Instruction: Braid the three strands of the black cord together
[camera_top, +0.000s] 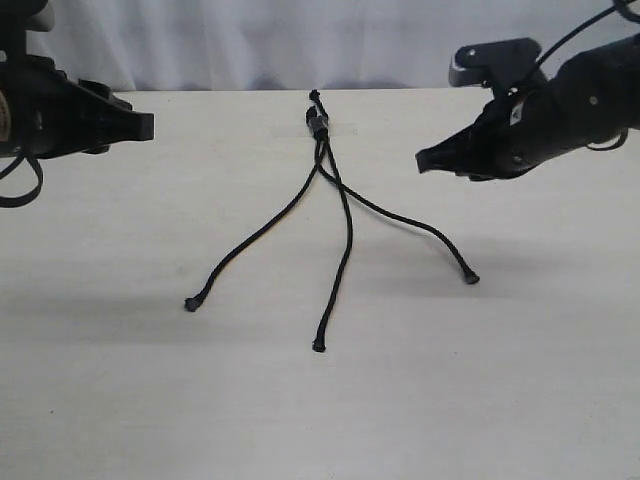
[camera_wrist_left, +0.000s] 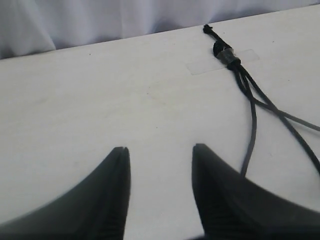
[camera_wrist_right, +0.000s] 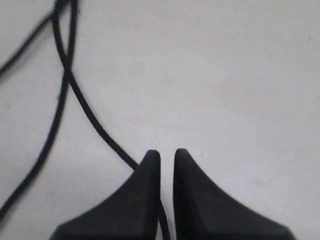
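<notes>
My left gripper should next grab the black cord by its middle strand (camera_top: 345, 240), near that strand's knobby tip (camera_top: 323, 330), to braid the three strands together.
The black cord lies on the pale table with its bound top (camera_top: 319, 122) at the far middle; that top (camera_wrist_left: 225, 52) is taped down. Three strands fan toward the near side: the left strand (camera_top: 255, 235), the middle strand (camera_top: 345, 240) and the right strand (camera_top: 420, 225). Right and middle cross just below the binding. My left gripper (camera_top: 148, 125) hovers far left of the cord, open and empty (camera_wrist_left: 160, 150). My right gripper (camera_top: 422, 161) hangs above the right strand (camera_wrist_right: 85, 107), its jaws almost together with a slim gap (camera_wrist_right: 167, 152), holding nothing.
A strip of clear tape (camera_wrist_left: 210, 65) pins the cord's top to the table (camera_top: 120, 380). A white curtain (camera_top: 300, 40) closes off the table's far edge. Each strand ends in a small knobby tip (camera_top: 319, 346) on bare tabletop.
</notes>
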